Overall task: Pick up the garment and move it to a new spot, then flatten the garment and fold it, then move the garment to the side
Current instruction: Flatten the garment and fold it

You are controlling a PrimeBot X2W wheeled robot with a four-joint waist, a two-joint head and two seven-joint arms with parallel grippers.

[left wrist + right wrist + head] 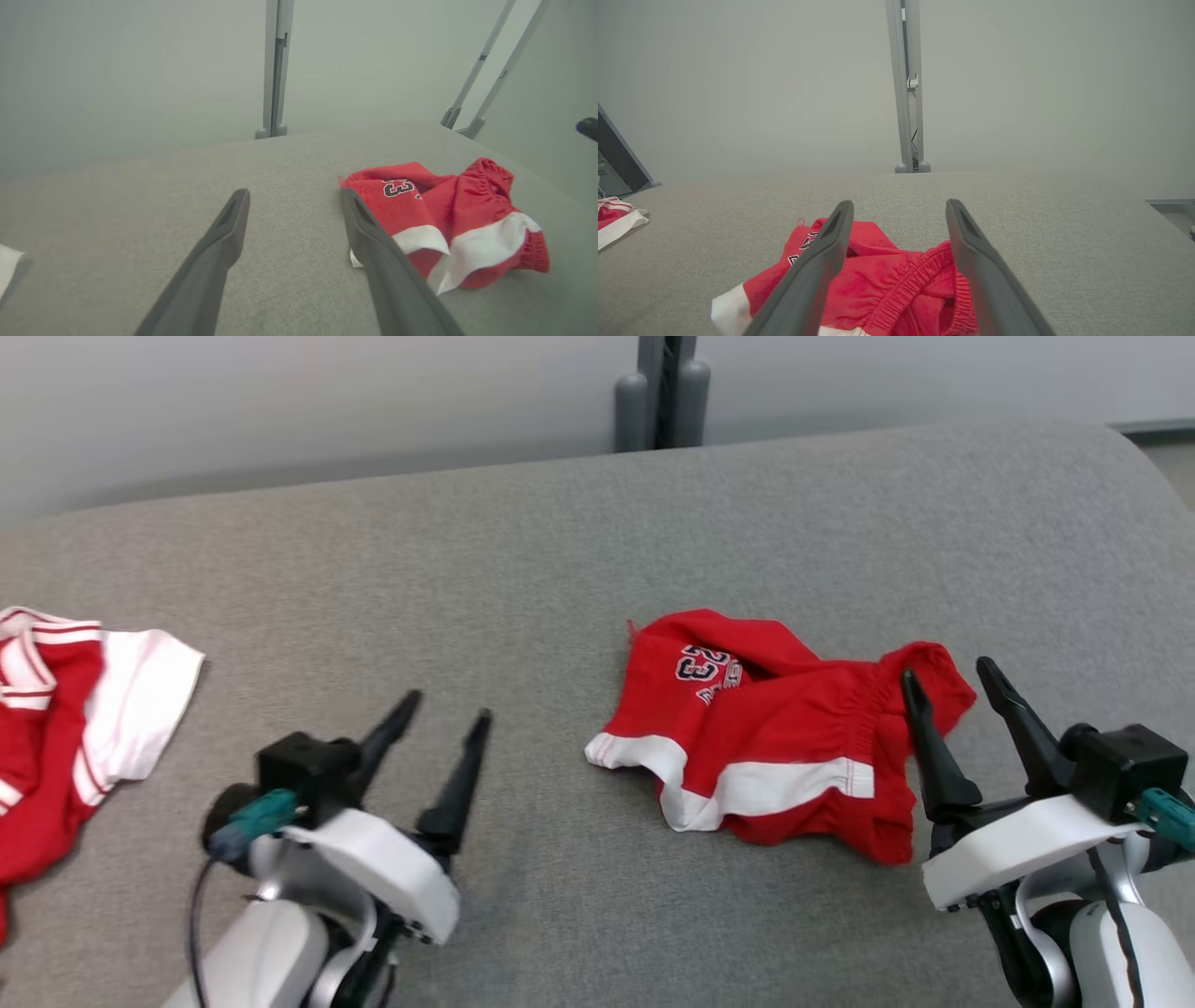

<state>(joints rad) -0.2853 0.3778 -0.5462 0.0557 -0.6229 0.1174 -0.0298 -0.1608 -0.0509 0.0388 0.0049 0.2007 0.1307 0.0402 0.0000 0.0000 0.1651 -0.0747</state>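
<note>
The left gripper grabs the red shorts by their white-trimmed corner (602, 750) opposite the elastic waistband (892, 790) next. Then I flatten the shorts for folding.
The garment (775, 737) is a pair of red shorts with white trim and a number print, lying crumpled on the grey surface right of centre. My right gripper (950, 678) hangs open at its right end, above the elastic waistband (906, 284), which shows between the two fingers in the right wrist view. My left gripper (443, 707) is open over bare fabric to the left of the garment (448, 219), with nothing between its fingers (224, 233).
A second red and white garment (65, 719) lies at the far left edge of the grey padded surface (560, 569). A grey metal post (663, 392) stands behind the surface's far edge. The surface's right corner curves away near a metal frame (486, 70).
</note>
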